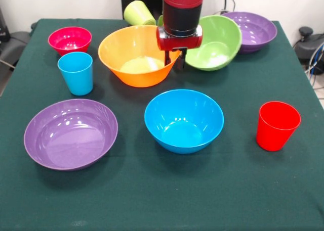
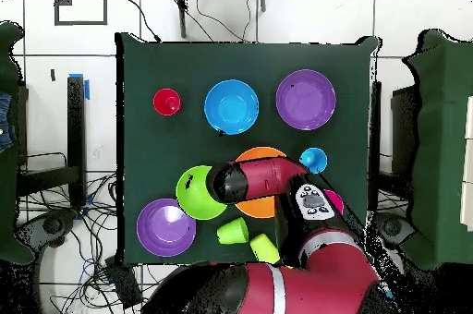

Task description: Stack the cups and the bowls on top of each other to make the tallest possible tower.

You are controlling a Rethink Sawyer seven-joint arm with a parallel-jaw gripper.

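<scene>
I need to pinch the large orange bowl by its thin rim (image 1: 175,54) with my gripper next. The orange bowl's opening (image 1: 137,50) is much wider than my gripper's open fingers.
My gripper (image 1: 174,57) hangs at the right rim of the large orange bowl (image 1: 132,59), one finger inside the rim and one outside, open. The green bowl (image 1: 217,39) sits tilted just right of it. Nothing is stacked; no tower shows. The blue bowl (image 1: 184,121) is front centre, one purple bowl (image 1: 71,134) front left, the other purple bowl (image 1: 251,30) back right, and the small red bowl (image 1: 70,39) back left. The sky blue cup (image 1: 76,73) and red cup (image 1: 276,125) stand upright. The yellow-green cup (image 1: 138,12) lies at the back. The green cup (image 2: 263,247) shows overhead.
The dark green tablecloth (image 1: 162,190) covers the table. In the overhead view my arm (image 2: 277,186) hides the gripper and part of the orange bowl (image 2: 257,155) and red bowl (image 2: 335,202). Cables lie on the floor (image 2: 83,227) beside the table.
</scene>
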